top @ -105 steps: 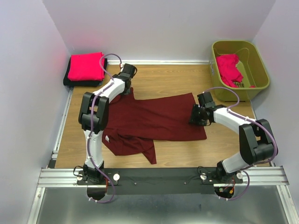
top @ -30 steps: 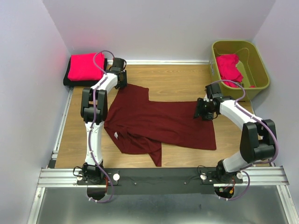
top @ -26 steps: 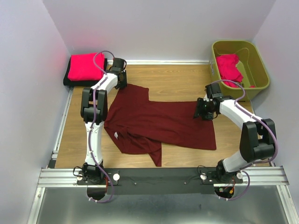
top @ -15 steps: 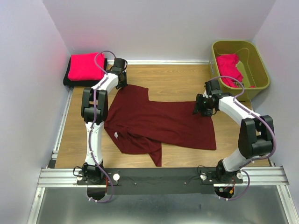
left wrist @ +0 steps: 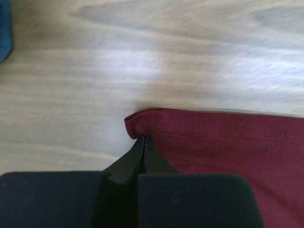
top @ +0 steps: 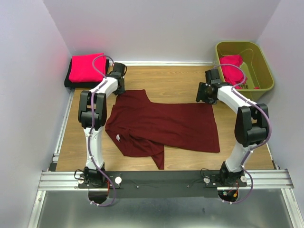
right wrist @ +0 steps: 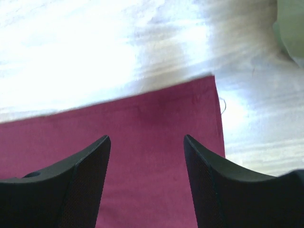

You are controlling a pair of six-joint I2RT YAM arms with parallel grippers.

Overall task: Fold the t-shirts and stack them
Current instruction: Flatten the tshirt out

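Note:
I will next grab the maroon t-shirt's free far hem corner (top: 209,104) (right wrist: 207,87) with my right gripper, opposite my left gripper. Then the shirt can be spread flat for folding.
A dark maroon t-shirt (top: 161,126) lies spread on the wooden table, partly rumpled at its near left. My left gripper (top: 117,88) is shut on the shirt's far left corner (left wrist: 142,126), pinching the hem. My right gripper (top: 204,96) is open just above the shirt's far right corner (right wrist: 190,118), holding nothing. A folded bright pinkish-red t-shirt (top: 87,67) lies on a folded black t-shirt (top: 71,84) at the far left. Another pinkish-red t-shirt (top: 232,69) sits in the olive-green bin (top: 263,66).
The bin stands at the far right corner by the wall. Grey walls close in the table (top: 175,83) on three sides. A black rail (top: 161,180) with both arm bases runs along the near edge.
My right gripper has let go of the shirt's right corner and moved farther back. My left gripper pulled its corner slightly back and left. The shirt lies flatter.

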